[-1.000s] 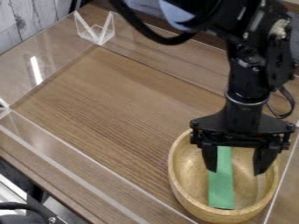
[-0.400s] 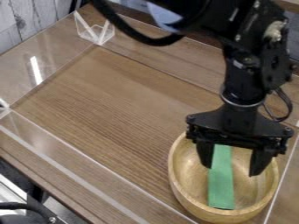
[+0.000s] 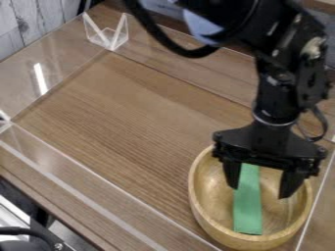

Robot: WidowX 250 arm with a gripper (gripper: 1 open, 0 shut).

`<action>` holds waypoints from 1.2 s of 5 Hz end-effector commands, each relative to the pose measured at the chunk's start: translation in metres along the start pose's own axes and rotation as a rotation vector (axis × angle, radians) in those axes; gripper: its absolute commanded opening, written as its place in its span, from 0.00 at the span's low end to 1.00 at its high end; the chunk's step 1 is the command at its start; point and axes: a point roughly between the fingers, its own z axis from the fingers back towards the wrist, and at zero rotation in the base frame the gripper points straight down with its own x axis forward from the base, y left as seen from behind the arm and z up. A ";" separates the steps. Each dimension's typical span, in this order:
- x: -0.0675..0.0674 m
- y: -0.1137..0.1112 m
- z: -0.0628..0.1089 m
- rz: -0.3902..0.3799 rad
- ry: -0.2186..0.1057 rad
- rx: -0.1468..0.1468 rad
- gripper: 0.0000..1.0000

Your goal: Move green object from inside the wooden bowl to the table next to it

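The green bar (image 3: 248, 206) is below my fingertips, which are high over the bottom of the wooden bowl (image 3: 206, 201), so my fingers would miss if I closed now. My gripper should go lower first, then close on the bar.
The wooden bowl (image 3: 206, 201) of light yellowish wood sits at the lower right of the table (image 3: 131, 118). Inside it lies the green object (image 3: 249, 201), a flat bar running from the bowl's middle toward its near rim. My gripper (image 3: 267, 180) points straight down over the bowl, open wide. Its two black fingers (image 3: 230, 176) straddle the upper end of the bar, one on each side. I cannot tell whether they touch it.
Low clear acrylic walls (image 3: 53, 69) border the brown tabletop on the left and near sides. A small clear bracket (image 3: 105, 34) stands at the far corner. The black arm (image 3: 288, 88) rises above the bowl.
The gripper has stayed over the bowl, open, with a slight roll of the wrist. The green bar has not moved.
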 end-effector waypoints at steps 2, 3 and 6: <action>0.003 0.008 0.018 -0.030 -0.065 -0.051 1.00; 0.009 0.006 0.027 0.027 -0.075 -0.046 1.00; 0.006 -0.010 0.021 0.020 -0.061 -0.057 1.00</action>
